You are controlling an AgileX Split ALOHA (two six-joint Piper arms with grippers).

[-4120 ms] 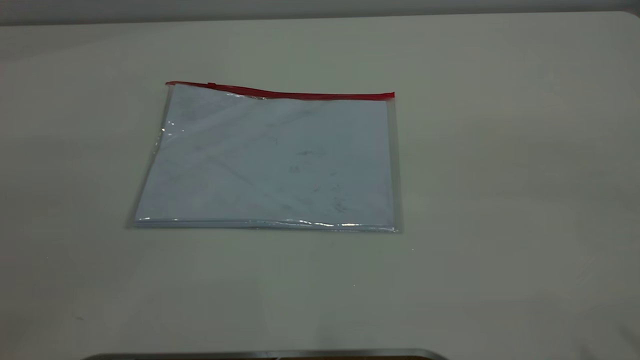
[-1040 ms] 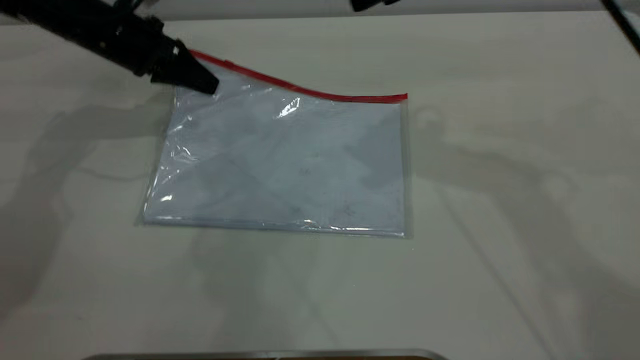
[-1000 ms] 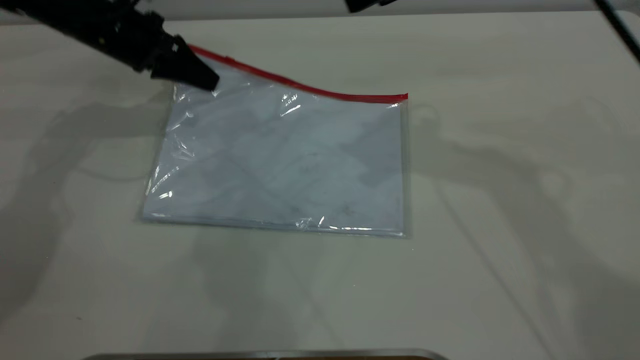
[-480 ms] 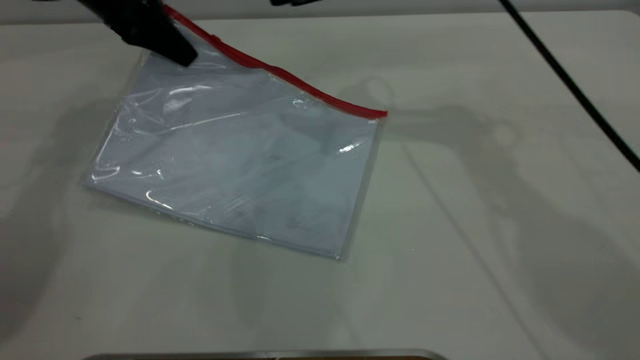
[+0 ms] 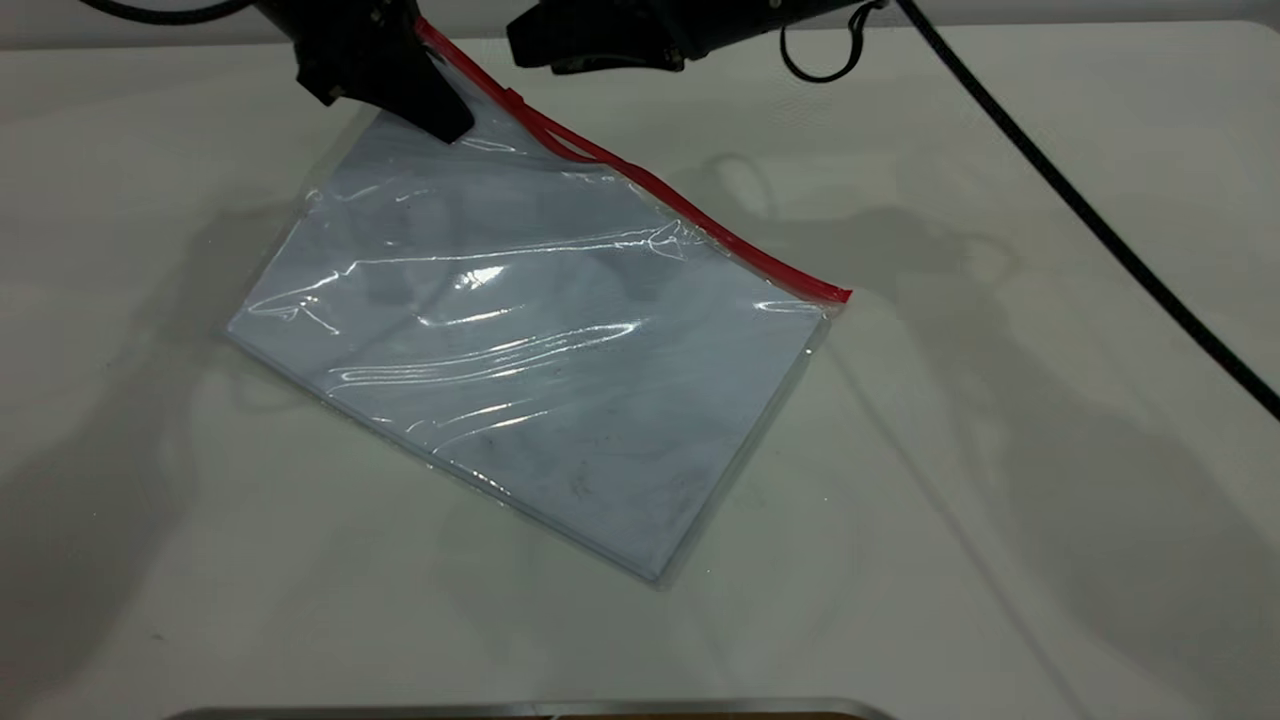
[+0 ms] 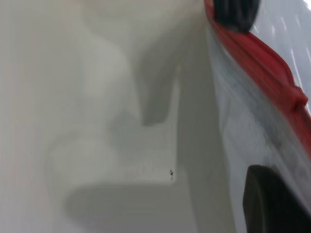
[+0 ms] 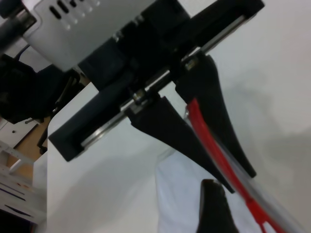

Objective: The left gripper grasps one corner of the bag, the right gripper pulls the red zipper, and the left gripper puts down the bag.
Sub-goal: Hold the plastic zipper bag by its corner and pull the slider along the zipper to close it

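Note:
Next, my right gripper grabs the red zipper by its slider tab [image 5: 515, 98] to pull the zipper along the bag [image 5: 528, 312].
The bag [image 5: 540, 340] is a clear pouch with white sheets, lying slanted on the table with its far left corner raised. My left gripper [image 5: 440, 115] is shut on that corner of the bag [image 5: 425, 40], at the end of the red zipper [image 5: 690, 210]. The right wrist view shows its two wedge fingers [image 7: 170, 131] clamped on the red strip [image 7: 209, 141]. My right gripper [image 5: 518, 45] hovers open just behind the slider tab [image 5: 515, 98], not touching it. One of its fingers [image 7: 214, 208] shows beside the slider [image 7: 257, 213]. The slider also shows in the left wrist view [image 6: 296, 99].
The white table [image 5: 1000, 550] carries only the bag. The right arm's thick black cable [image 5: 1100, 230] runs across the far right. A metal edge [image 5: 520, 710] lies at the near border.
The left gripper has lifted the corner and swung the bag, so the strip's free end moved right and nearer. The right gripper has come into view from the far side, close to the slider.

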